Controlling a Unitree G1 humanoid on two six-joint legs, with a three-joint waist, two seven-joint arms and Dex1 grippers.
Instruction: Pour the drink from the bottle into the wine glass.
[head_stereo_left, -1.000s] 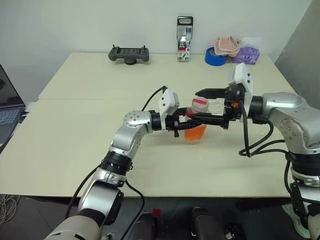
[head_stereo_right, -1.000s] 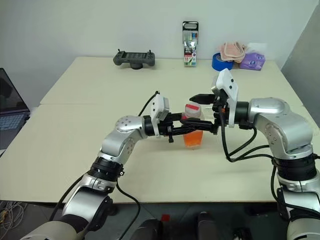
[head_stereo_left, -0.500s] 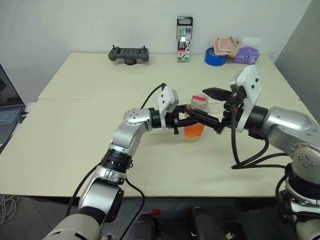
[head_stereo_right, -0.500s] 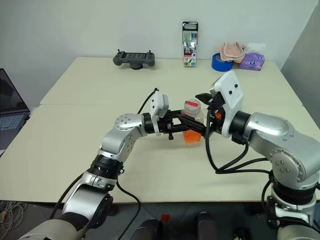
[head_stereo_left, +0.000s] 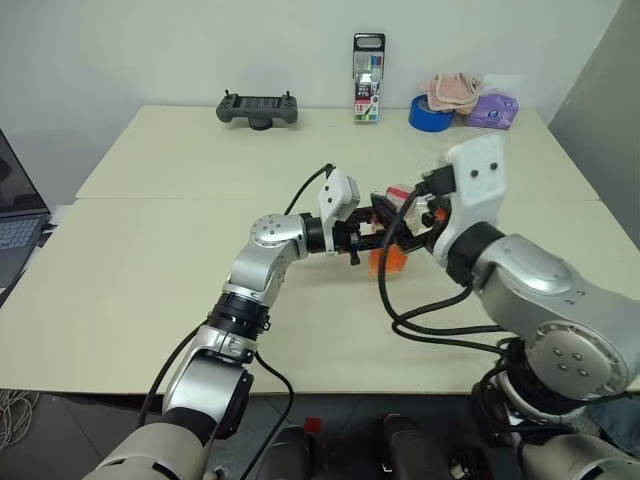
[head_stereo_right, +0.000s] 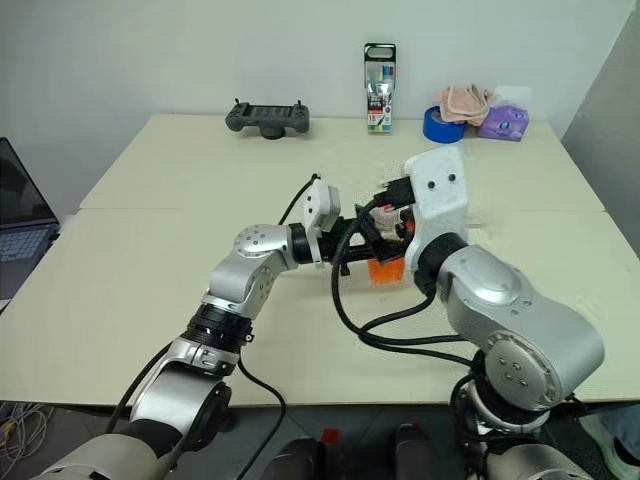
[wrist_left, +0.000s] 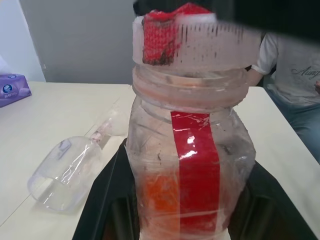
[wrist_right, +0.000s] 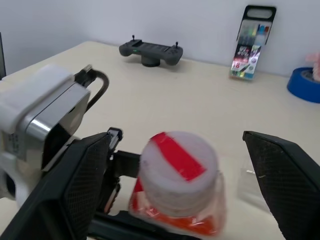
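Observation:
I should close my right gripper on the white cap (wrist_right: 179, 162) above the bottle, because the gripper's fingers reach both sides of the cap.
My left gripper (head_stereo_left: 390, 240) is shut on the bottle (head_stereo_left: 389, 256), holding it upright over the table's middle. The bottle (wrist_left: 187, 165) is clear plastic with a red tape strip, a white cap (wrist_right: 179, 162) with red tape on top, and orange drink (wrist_left: 160, 197) in its lower part. My right gripper (wrist_right: 177, 147) is open, with one finger on each side of the cap and a gap to both. The wine glass (wrist_left: 70, 172) lies on its side on the table just beyond the bottle.
Along the table's far edge sit a game controller (head_stereo_left: 258, 108), a marker pack (head_stereo_left: 368, 78), a blue tape roll (head_stereo_left: 430, 113), a pink cloth (head_stereo_left: 455, 92) and a purple tissue pack (head_stereo_left: 492, 110). A laptop (head_stereo_left: 15, 215) is at the left. A person in a white shirt (wrist_left: 290, 65) sits off the table's near right corner.
My right arm has swung inward and its wrist has turned, so the open gripper now straddles the bottle's cap from the near side. The left gripper has held the bottle still.

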